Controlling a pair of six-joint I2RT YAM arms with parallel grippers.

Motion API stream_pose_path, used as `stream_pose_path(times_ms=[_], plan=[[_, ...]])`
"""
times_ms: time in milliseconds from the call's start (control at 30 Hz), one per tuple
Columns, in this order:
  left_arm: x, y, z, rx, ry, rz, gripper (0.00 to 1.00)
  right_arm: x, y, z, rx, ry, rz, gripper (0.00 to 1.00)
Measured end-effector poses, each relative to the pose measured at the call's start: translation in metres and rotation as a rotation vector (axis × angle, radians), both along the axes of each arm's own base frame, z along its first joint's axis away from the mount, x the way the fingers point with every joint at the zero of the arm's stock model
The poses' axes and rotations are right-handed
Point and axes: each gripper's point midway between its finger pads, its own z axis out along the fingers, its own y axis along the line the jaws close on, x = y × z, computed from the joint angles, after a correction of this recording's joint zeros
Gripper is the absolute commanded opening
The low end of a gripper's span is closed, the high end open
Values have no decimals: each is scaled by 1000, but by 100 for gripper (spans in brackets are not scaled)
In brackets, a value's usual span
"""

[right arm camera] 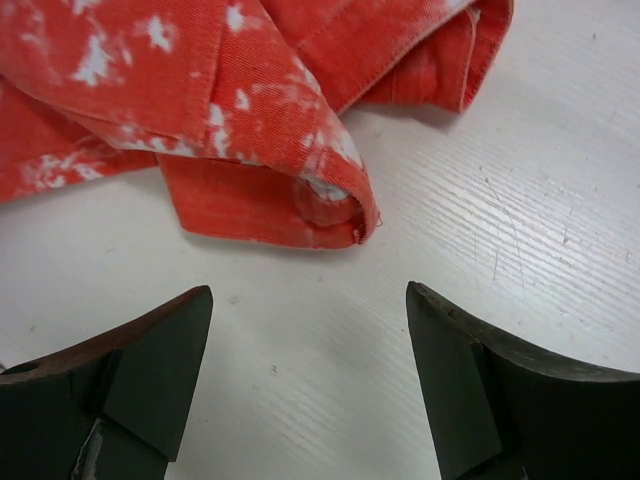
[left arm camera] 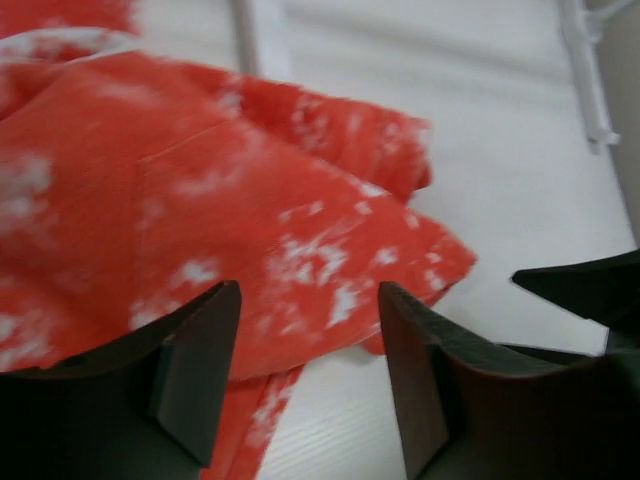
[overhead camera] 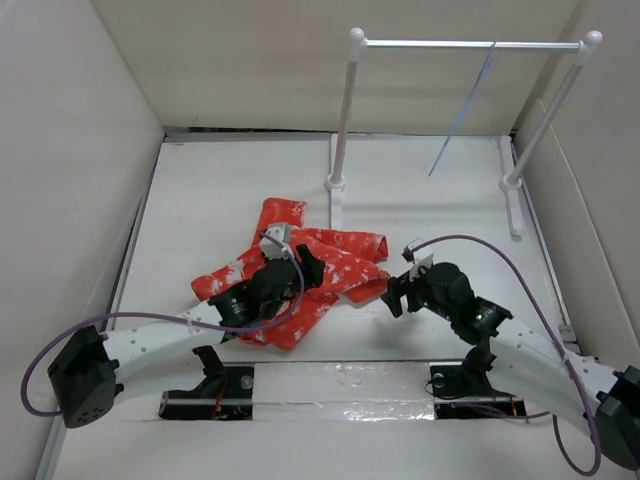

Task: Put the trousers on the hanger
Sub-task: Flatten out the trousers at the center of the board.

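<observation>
I will use my right gripper next to grab the trousers by the folded waistband corner (overhead camera: 381,280) nearest that gripper, so the rest stays free to spread out for the hanger (overhead camera: 465,110).
The red-orange trousers (overhead camera: 340,262) with white speckles lie crumpled on the white table near the middle. My left gripper (overhead camera: 312,268) hovers over their near right part. In the left wrist view its fingers (left arm camera: 195,370) stand apart above the trousers (left arm camera: 200,180) and bare table, holding nothing. My right gripper (overhead camera: 393,296) is just right of the trousers, open over the table. In the right wrist view a folded waistband corner of the trousers (right arm camera: 330,205) lies just ahead of the open right gripper (right arm camera: 305,330). The thin pale hanger (overhead camera: 465,110) hangs from the rack's crossbar at the back.
A white-posted rack with a metal crossbar (overhead camera: 470,44) stands at the back right, its feet (overhead camera: 335,205) on the table close behind the trousers. White walls (overhead camera: 80,150) enclose the table on the left, back and right. The right gripper's dark tip (left arm camera: 590,285) shows in the left wrist view.
</observation>
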Motion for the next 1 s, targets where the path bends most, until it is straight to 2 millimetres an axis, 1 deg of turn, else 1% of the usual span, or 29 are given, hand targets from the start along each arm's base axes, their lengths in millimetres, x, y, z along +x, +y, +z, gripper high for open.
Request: stream_pose_path(times_ms=[33, 67, 100, 167, 200, 267, 300, 333, 367, 433, 467, 500, 567, 633, 700, 767, 800, 867, 933, 967, 1000], plan=[[-4, 13, -10, 21, 25, 31, 60, 3, -1, -4, -6, 9, -10, 84], [-7, 25, -15, 30, 40, 64, 67, 7, -1, -6, -7, 11, -21, 83], [-10, 34, -15, 30, 48, 90, 68, 13, -1, -9, -7, 14, -32, 83], [-14, 48, -9, 4, 56, 134, 71, 24, 0, -14, -9, 20, -46, 80], [-16, 53, -7, -6, 61, 152, 71, 27, 2, -20, -14, 39, -37, 79], [-20, 63, -9, -7, 85, 183, 71, 31, 7, -31, -32, 72, -6, 75], [-22, 67, -12, 2, 101, 196, 71, 32, 12, -36, -37, 89, 17, 70], [-25, 72, -16, 15, 117, 206, 71, 33, 17, -40, -39, 104, 42, 48], [-27, 75, -21, 27, 131, 213, 71, 33, 22, -42, -41, 111, 69, 34], [-30, 80, -26, 44, 152, 223, 71, 33, 30, -43, -28, 123, 104, 10], [-31, 81, -28, 50, 160, 226, 71, 34, 32, -41, -22, 118, 110, 7], [-32, 83, -30, 58, 165, 228, 71, 35, 33, -37, -16, 109, 109, 0], [-32, 83, -33, 71, 172, 228, 71, 42, 28, -19, -2, 63, 79, 0], [-33, 82, -38, 91, 182, 222, 71, 53, 17, 8, 8, -11, 9, 0], [-33, 78, -45, 123, 196, 201, 72, 67, 4, 43, 12, -88, -82, 0], [-33, 74, -50, 169, 213, 179, 72, 75, -14, 76, 13, -155, -178, 0], [-32, 71, -50, 187, 217, 169, 72, 79, -26, 91, 11, -191, -238, 0], [-30, 66, -43, 201, 214, 153, 72, 79, -49, 111, 10, -241, -338, 0], [-29, 63, -34, 187, 201, 141, 74, 75, -78, 123, 3, -279, -441, 0], [-29, 63, -30, 180, 195, 137, 79, 73, -90, 128, 0, -295, -488, 0], [-30, 62, -27, 171, 189, 129, 79, 71, -103, 133, -2, -311, -532, 0]])
